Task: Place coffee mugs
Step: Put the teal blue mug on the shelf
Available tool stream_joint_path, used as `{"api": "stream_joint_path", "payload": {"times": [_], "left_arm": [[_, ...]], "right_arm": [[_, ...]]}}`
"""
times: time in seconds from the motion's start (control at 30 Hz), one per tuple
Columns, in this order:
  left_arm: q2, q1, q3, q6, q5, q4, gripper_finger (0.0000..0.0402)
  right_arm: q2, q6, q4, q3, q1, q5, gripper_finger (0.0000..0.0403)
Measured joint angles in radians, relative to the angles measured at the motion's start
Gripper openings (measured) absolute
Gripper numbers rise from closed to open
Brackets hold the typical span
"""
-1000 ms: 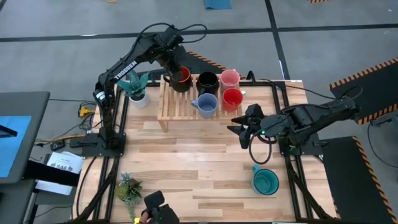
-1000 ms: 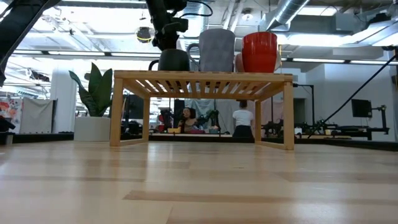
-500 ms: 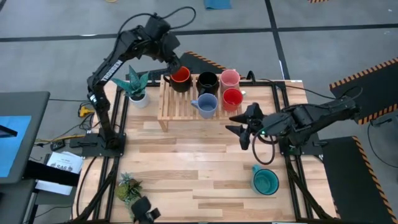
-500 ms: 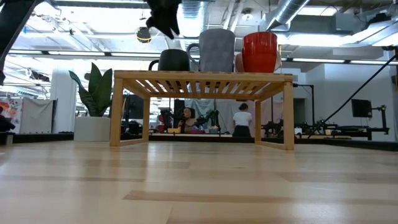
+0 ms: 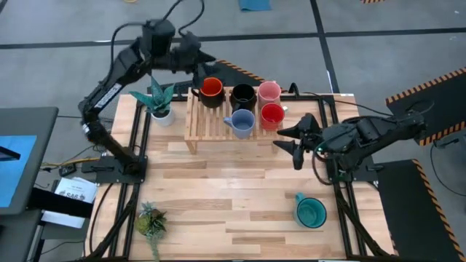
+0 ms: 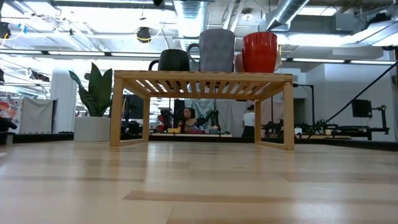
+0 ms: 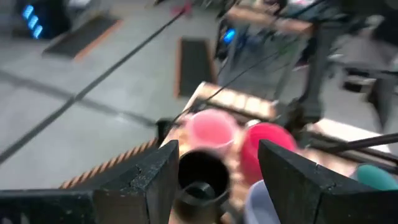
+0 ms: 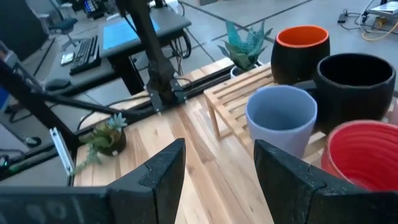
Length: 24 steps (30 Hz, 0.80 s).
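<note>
Next, my right gripper grips the teal mug by its rim (image 5: 307, 197) beside the handle to place the last coffee mug.
Five mugs stand on their bases on the slatted wooden rack (image 5: 218, 120): orange-inside dark mug (image 5: 211, 91), black mug (image 5: 242, 94), pale pink mug (image 5: 269, 91), red mug (image 5: 271, 114), blue-grey mug (image 5: 240, 122). The teal mug (image 5: 311, 212) sits on the table near the right front. My left gripper (image 5: 198, 57) hangs open, raised above and beyond the rack's far-left corner; its wrist view (image 7: 217, 180) looks down on the black mug (image 7: 202, 174). My right gripper (image 5: 295, 138) is open, right of the rack, facing the blue-grey mug (image 8: 281, 121).
A potted plant (image 5: 159, 102) stands left of the rack, and a smaller plant (image 5: 151, 222) sits at the near-left corner. Bare wooden tabletop (image 5: 233, 189) lies between the rack and the teal mug. In the low view the rack (image 6: 202, 78) stands on legs.
My left gripper has come off the orange-inside mug, risen and drawn back toward the table's far-left; the mug stays on the rack. My right gripper has shifted a little toward the far edge, nearer the rack's right end.
</note>
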<state>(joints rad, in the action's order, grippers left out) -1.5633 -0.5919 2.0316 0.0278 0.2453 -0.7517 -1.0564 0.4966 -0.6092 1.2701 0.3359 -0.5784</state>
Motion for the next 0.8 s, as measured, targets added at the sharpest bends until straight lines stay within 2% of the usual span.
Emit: {"api": "stream_joint_path", "payload": {"times": [0.2, 0.3, 0.4, 0.5, 0.63, 0.8], "left_arm": [[0.226, 0.144, -0.509, 0.016, 0.005, 0.530, 0.0204], [0.333, 0.198, -0.731, 0.089, -0.021, 0.788, 0.0204], [0.415, 0.230, -0.889, 0.139, -0.075, 0.936, 0.0204], [0.477, 0.246, -0.981, 0.144, -0.118, 0.995, 0.0204], [0.521, 0.246, -1.004, 0.146, -0.155, 0.968, 0.0204], [0.540, 0.246, -1.004, 0.145, -0.160, 0.989, 0.0204]], "right_arm": [[0.036, 0.064, -0.161, 0.000, 0.051, 0.033, 0.0217], [0.048, 0.189, -0.305, 0.000, 0.073, 0.096, 0.0217], [0.043, 0.330, -0.444, 0.000, 0.103, 0.181, 0.0217], [0.036, 0.424, -0.508, -0.036, 0.166, 0.285, 0.0217], [0.037, 0.552, -0.504, -0.128, 0.277, 0.413, 0.0217], [0.036, 0.784, -0.479, -0.215, 0.429, 0.440, 0.0217]]}}
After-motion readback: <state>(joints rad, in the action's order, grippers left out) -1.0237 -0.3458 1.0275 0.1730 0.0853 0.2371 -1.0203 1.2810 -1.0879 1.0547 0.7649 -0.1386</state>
